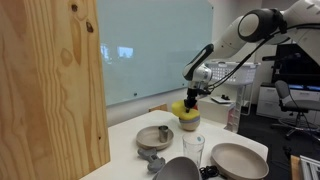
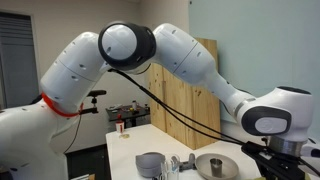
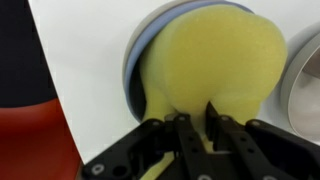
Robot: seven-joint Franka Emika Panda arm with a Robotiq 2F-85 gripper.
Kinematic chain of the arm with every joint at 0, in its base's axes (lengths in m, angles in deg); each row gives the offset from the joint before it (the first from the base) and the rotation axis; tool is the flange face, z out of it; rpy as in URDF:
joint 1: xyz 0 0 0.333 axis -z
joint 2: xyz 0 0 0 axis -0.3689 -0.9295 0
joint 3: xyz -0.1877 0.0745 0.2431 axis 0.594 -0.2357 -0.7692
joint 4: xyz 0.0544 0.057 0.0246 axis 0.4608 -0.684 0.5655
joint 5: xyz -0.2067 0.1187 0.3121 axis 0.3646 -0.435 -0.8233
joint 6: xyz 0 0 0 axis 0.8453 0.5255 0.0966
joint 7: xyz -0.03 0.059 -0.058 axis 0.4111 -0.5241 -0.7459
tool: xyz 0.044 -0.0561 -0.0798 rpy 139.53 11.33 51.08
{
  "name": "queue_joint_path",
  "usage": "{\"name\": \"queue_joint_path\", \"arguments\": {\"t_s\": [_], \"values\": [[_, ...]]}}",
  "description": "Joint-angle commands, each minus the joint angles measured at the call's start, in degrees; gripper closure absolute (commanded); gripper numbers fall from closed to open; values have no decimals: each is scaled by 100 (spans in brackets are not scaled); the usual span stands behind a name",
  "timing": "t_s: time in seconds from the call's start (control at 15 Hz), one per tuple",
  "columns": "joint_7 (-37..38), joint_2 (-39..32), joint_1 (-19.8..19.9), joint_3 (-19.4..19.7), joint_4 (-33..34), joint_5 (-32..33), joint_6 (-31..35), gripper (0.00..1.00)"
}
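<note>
The yellow object spreads over the blue-grey bowl's opening with part of it reaching past the bowl's rim, so my gripper releases the yellow object next.
My gripper (image 3: 196,112) is shut on the near edge of a soft yellow sponge-like object (image 3: 210,60). The object sits in or just over a blue-grey bowl (image 3: 133,60) on the white table. In an exterior view the gripper (image 1: 192,96) points down onto the yellow object (image 1: 186,110), with the bowl (image 1: 189,125) under it near the table's far side. Whether the object rests in the bowl or is lifted off it, I cannot tell.
On the table stand a tan dish (image 1: 154,137), a clear glass (image 1: 193,148), a large tan bowl (image 1: 238,160) and a dark bowl (image 1: 178,170). A tall wooden panel (image 1: 50,90) stands beside the table. Another grey rim (image 3: 305,70) lies right of the bowl.
</note>
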Motion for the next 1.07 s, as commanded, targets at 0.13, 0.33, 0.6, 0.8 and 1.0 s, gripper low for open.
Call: {"name": "queue_joint_path", "arguments": {"t_s": [0.13, 0.33, 0.6, 0.8, 1.0], "values": [[114, 51, -34, 26, -277, 47, 200, 42], [329, 23, -73, 84, -142, 73, 31, 19], [809, 221, -154, 153, -32, 79, -256, 0], [1168, 513, -250, 251, 96, 110, -615, 0], [1508, 860, -341, 314, 160, 42, -1204, 0]]}}
